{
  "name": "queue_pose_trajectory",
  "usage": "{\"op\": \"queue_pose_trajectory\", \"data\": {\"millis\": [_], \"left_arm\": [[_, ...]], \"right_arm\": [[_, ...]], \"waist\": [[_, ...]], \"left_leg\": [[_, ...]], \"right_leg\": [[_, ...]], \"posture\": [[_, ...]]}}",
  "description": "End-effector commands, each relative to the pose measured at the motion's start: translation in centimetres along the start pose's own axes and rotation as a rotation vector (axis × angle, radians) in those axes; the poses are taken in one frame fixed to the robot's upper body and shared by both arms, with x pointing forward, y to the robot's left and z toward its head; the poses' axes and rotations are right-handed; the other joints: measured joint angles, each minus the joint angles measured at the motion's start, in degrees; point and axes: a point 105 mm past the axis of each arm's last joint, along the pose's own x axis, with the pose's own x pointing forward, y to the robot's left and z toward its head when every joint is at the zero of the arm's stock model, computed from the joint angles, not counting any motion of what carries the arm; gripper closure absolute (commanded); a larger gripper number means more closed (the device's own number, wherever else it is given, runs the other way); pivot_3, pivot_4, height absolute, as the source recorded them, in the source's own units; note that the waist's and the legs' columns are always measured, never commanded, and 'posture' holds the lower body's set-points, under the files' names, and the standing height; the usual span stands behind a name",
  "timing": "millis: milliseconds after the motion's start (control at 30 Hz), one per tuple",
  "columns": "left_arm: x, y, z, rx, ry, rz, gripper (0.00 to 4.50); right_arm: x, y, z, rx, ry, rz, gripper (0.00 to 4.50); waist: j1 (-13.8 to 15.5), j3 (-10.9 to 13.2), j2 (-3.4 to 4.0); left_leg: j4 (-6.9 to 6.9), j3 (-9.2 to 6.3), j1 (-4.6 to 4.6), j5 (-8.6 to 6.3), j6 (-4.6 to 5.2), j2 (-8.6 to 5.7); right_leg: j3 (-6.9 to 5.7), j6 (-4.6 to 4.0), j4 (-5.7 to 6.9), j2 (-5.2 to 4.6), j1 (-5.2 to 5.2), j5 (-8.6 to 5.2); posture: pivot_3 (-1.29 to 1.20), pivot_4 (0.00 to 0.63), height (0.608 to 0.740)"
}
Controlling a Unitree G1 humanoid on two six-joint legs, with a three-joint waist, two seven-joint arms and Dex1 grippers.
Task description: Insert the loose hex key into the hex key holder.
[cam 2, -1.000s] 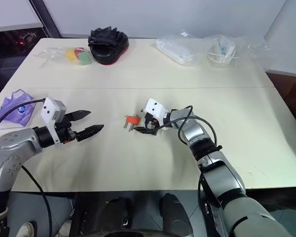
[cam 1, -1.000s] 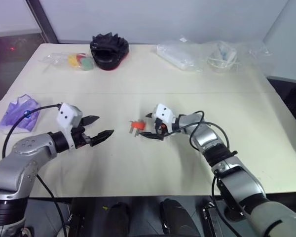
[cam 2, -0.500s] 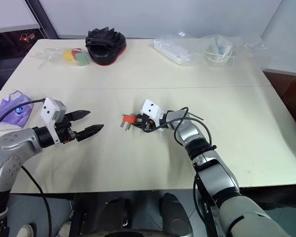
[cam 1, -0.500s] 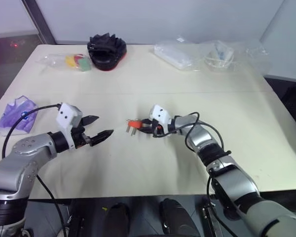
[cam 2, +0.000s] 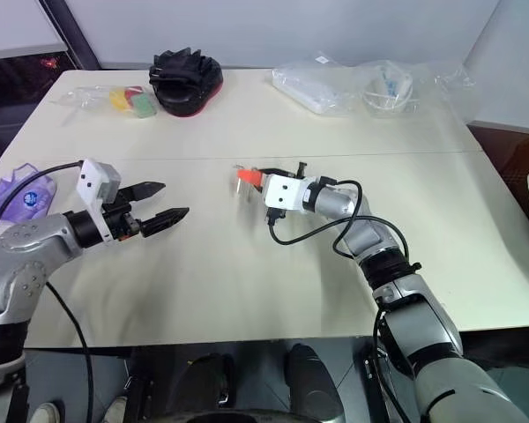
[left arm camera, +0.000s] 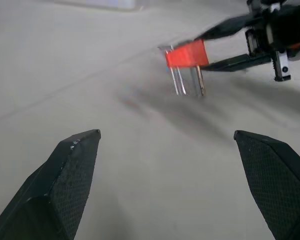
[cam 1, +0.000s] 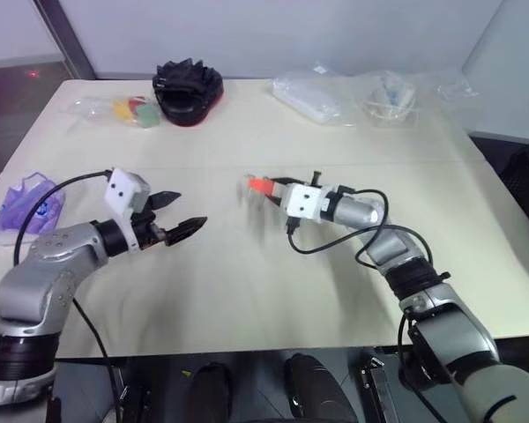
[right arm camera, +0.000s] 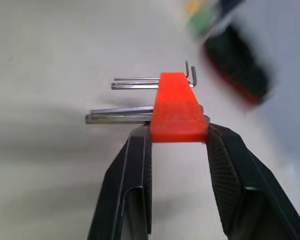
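Observation:
The other end of the holder's red block is covered by my right gripper's fingers, so my left gripper should next grab the holder by the loose end of its red block.
The hex key holder is a small red block with several thin metal keys sticking out of it. It hangs above the middle of the table, its keys pointing down toward the tabletop in the left wrist view. My right gripper is shut on the red block, one finger on each side. My left gripper hovers open and empty to the left of the holder, pointing toward it with a wide gap between. The loose hex key is out of view.
A black, red-rimmed round object and a clear bag of coloured pieces lie at the back left. Clear plastic bags sit at the back right. A purple bag lies by the left edge.
My right gripper closed on the red holder, lifted it off the table and rolled its wrist. My left gripper edged slightly up and toward the centre, still open.

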Motion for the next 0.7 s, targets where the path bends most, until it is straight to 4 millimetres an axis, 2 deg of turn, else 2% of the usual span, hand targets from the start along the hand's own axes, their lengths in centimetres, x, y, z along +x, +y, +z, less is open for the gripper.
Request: {"op": "queue_pose_trajectory", "data": {"millis": [33,200,533,700], "left_arm": [[0.8,-0.4,1.5,0.031,-0.049,-0.065,0.00],[2.0,-1.1,4.4,-0.003,-0.134,-0.194,0.00],[3.6,-3.5,7.6,-0.060,-0.241,-0.393,0.00],[4.2,-4.0,7.8,-0.062,-0.254,-0.417,0.00]], "right_arm": [[-1.1,-2.6,3.0,-0.260,-0.110,-0.122,3.53],[-2.8,-4.2,6.2,-0.500,-0.229,-0.214,3.53],[-4.3,-4.1,8.1,-0.537,-0.349,-0.187,3.53],[-4.4,-4.0,8.4,-0.548,-0.359,-0.165,3.53]], "waist": [[0.06,0.00,0.00],[0.28,0.00,-0.01],[0.08,0.00,-0.02],[0.08,-0.01,-0.02]], "left_leg": [[0.01,0.00,-0.01,0.00,0.00,-0.01],[0.07,0.02,-0.04,0.02,-0.03,-0.04],[0.08,0.01,0.00,0.02,-0.03,-0.06],[0.11,0.00,0.00,0.02,-0.03,-0.06]], "right_leg": [[0.00,0.00,0.02,0.00,-0.01,0.00],[0.01,0.00,0.02,-0.03,0.00,0.00],[0.02,0.00,0.07,-0.01,0.03,0.00],[0.02,0.00,0.08,-0.02,0.04,0.00]], "posture": [[0.00,0.150,0.740],[0.00,0.150,0.740],[0.00,0.150,0.740],[0.00,0.150,0.740]]}}
